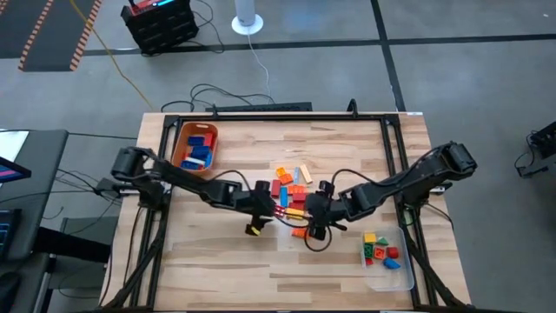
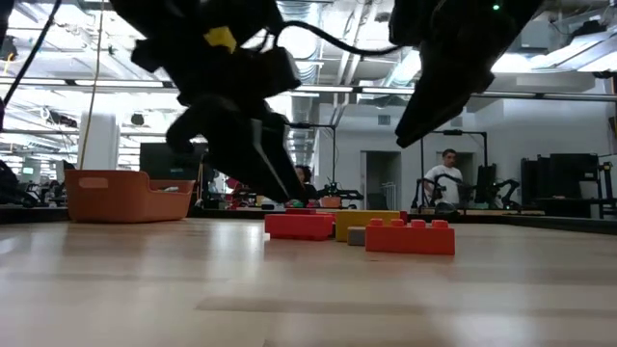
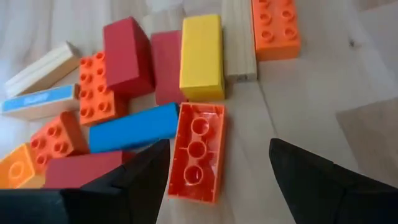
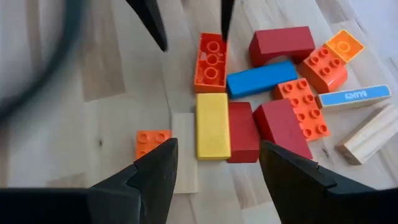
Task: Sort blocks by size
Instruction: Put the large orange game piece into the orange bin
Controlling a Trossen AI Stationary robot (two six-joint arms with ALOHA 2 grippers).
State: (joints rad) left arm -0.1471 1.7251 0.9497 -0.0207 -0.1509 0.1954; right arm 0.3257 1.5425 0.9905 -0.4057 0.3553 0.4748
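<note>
The left gripper isn't ready to close, because its fingers are above the orange brick (image 3: 197, 152) and would miss the brick now. The robot will first lower the gripper.
The blocks (image 1: 292, 184) lie in a loose pile at the table's middle: red, orange, yellow, blue and tan pieces, resting flat on the wood. My left gripper (image 3: 217, 171) is open. Its fingers stand on either side of an orange brick (image 3: 198, 152) that lies with its hollow underside up, and they are apart from it. My right gripper (image 4: 217, 165) is open above the pile's other side, over a yellow brick (image 4: 212, 124) and a tan block (image 4: 185, 155). In the right wrist view, my left gripper's fingertips (image 4: 153, 22) flank that same orange brick (image 4: 210, 62).
An orange bin (image 1: 180, 139) at the far left holds blue and red blocks. A clear tray (image 1: 401, 276) at the near right holds several small blocks. In the low view a red brick (image 2: 301, 225) and an orange brick (image 2: 410, 236) lie nearest. A person stands in the room beyond.
</note>
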